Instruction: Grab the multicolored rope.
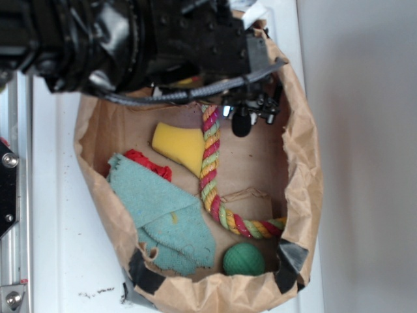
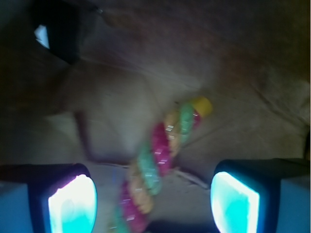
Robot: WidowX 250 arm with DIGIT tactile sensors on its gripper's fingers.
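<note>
My glowing fingers hover above the twisted rope in the wrist view, so it is too early to close. My gripper lowers next, as closing now would miss.
The multicolored rope [image 1: 210,163], twisted from red-pink, yellow and light green strands, lies on the floor of a brown paper bag [image 1: 303,163]. It runs down from under my arm, then bends right toward the bag wall. In the wrist view the rope [image 2: 155,165] runs diagonally between my two glowing pads [image 2: 73,206], with a wide gap on each side. My gripper [image 2: 153,204] is open and hangs over the rope's upper end. In the exterior view the gripper [image 1: 244,117] sits just right of the rope; the black arm hides the rope's top.
Also inside the bag are a yellow sponge wedge [image 1: 179,147], a teal fuzzy cloth [image 1: 163,215], a small red fabric piece [image 1: 150,164] and a green ball [image 1: 244,259]. The crumpled bag walls stand close around my gripper. The bag sits on a white surface [image 1: 58,248].
</note>
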